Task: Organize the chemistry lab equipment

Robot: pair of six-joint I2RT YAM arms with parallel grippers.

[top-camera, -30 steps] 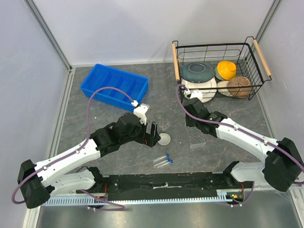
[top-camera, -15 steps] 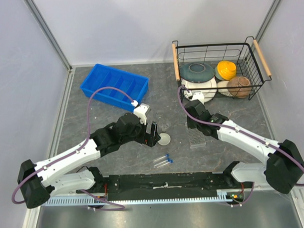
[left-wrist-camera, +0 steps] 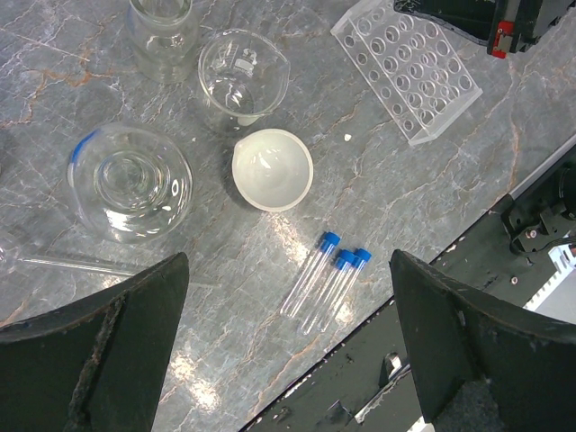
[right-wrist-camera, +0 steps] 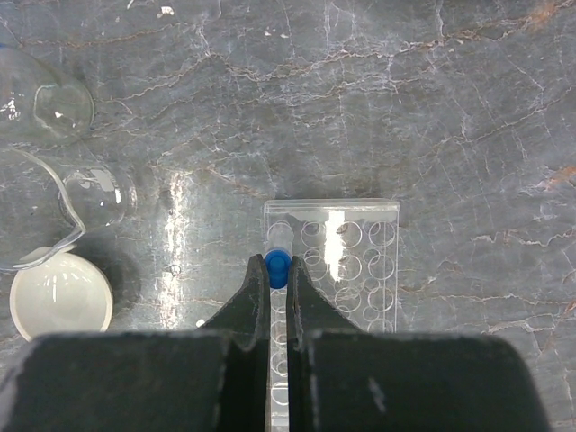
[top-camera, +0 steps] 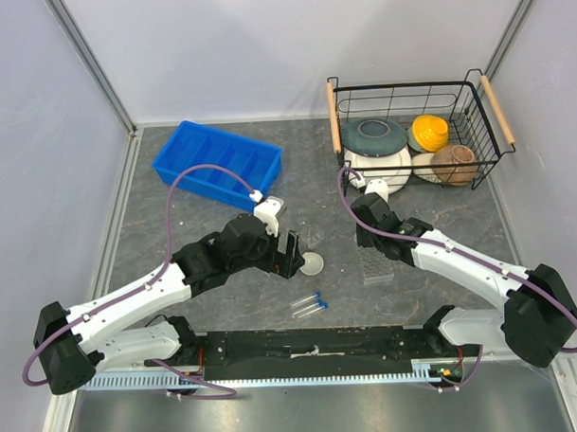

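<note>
The blue-capped tube's lower end lines up with the rack's end hole and the tube would end in there, so it is time for my right gripper to release it now.
My right gripper [right-wrist-camera: 278,270] is shut on a blue-capped clear tube [right-wrist-camera: 277,266], held upright over the left column of holes of the clear plastic tube rack [right-wrist-camera: 351,261]. In the top view the right gripper [top-camera: 373,240] hovers at the far end of the rack [top-camera: 377,268]. My left gripper [left-wrist-camera: 288,261] is open and empty, high above three blue-capped tubes [left-wrist-camera: 328,281] lying near the table's front edge. The white round dish [left-wrist-camera: 273,169] sits beside clear glass beakers [left-wrist-camera: 243,70], [left-wrist-camera: 130,180]. The dish [top-camera: 312,263] and the tubes [top-camera: 309,303] also show from above.
A blue divided tray [top-camera: 217,160] lies at the back left. A wire basket [top-camera: 414,131] with ceramic bowls stands at the back right. A third glass vessel [left-wrist-camera: 162,31] stands behind the beakers. The black front rail [top-camera: 312,346] runs close to the lying tubes.
My right gripper has shifted slightly toward the near edge over the rack with the tube in it. The left arm has not moved.
</note>
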